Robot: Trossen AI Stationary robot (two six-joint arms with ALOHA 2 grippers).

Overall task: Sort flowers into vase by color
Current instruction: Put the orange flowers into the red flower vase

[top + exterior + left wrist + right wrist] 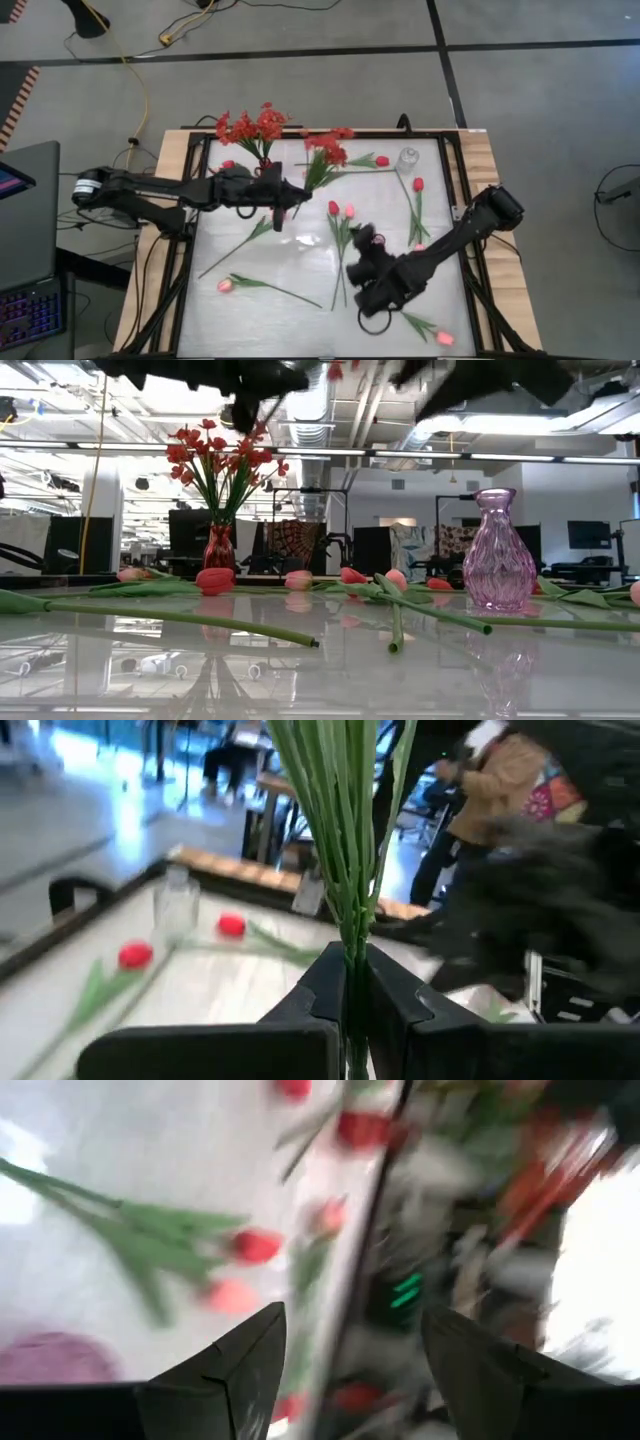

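My right gripper should next grab the bunch of orange-red flowers that my left gripper is holding up, because the bunch still needs to go into the red vase.
My left gripper [296,196] hovers above the table's middle, shut on a bushy spray of small red blossoms [325,150]. A second red spray [252,126] stands in a red vase [218,550] at the far edge. My right gripper [358,272] stands open over the table's near middle, beside a purple vase [497,565], and touches nothing. Red and pink tulips lie flat on the table: a pair [341,210] in the middle, one pink [225,285] near left, one red [418,184] at the right. My left gripper pinches the spray's bundle of thin green stems [350,945] between its two fingers, low on the stems. The fingers reach in level from the table's left and lie across the stems. The spray is lifted clear, blossoms toward the far right.
A clear glass jar [407,160] stands at the far right of the table. More tulips lie near the far edge [382,160] and the near right corner [445,338]. A black frame [190,200] borders the table. A laptop [25,250] sits left of it.
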